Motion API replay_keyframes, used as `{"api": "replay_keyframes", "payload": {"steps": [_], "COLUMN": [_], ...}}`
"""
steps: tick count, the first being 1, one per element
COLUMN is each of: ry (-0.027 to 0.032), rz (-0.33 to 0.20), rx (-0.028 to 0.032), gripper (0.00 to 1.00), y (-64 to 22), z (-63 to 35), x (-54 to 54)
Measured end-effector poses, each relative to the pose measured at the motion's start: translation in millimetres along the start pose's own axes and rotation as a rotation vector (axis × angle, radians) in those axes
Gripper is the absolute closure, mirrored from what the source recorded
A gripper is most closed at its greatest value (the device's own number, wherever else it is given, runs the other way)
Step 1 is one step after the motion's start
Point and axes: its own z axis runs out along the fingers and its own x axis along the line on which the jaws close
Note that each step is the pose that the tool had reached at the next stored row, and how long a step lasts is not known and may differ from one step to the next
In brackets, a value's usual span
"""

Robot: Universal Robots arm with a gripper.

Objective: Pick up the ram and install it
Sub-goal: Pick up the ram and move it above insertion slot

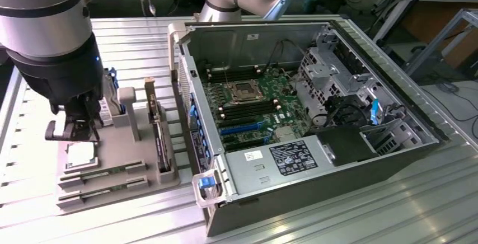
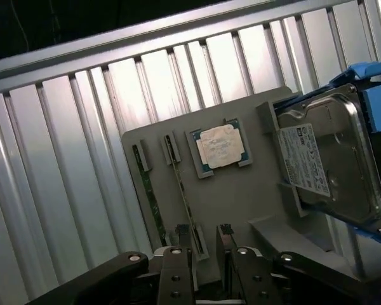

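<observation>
The grey holder blocks wrap both ends of the ram. My gripper will grab the ram next by the bare middle of its long edge [image 1: 107, 191].
Two ram sticks [image 1: 102, 172] [image 2: 150, 198] stand on edge, side by side, in slots of a grey holder plate [image 1: 120, 143] [image 2: 241, 197] on the exterior view's left. My gripper [image 1: 74, 134] [image 2: 203, 240] hangs open well above the plate, toward the end of the sticks away from the silver processor chip [image 1: 80, 153] [image 2: 220, 146]. One fingertip [image 2: 181, 236] is over the end of the nearer stick [image 2: 183, 190]. Nothing sits between the fingers. The open computer case [image 1: 299, 160] lies on the right, with its green motherboard [image 1: 254, 107] and black memory slots exposed.
On the holder also stand an upright expansion card [image 1: 155, 126] and a hard drive in a blue frame [image 1: 112, 95] [image 2: 327, 165], both close to my arm. The case wall [image 1: 187, 104] rises right beside the holder. All of it rests on a ribbed metal table [image 1: 373, 210].
</observation>
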Motion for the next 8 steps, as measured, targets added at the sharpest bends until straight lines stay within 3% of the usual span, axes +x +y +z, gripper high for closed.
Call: {"api": "replay_keyframes", "payload": {"steps": [3,8], "ry": [0.0054,0.01], "rz": [-0.122,-0.222], "rx": [-0.003,-0.0066], "gripper": [0.7,0.7], "y": [-0.4,-1.3], "z": [9.1,20.0], "x": [0.2,2.5]}}
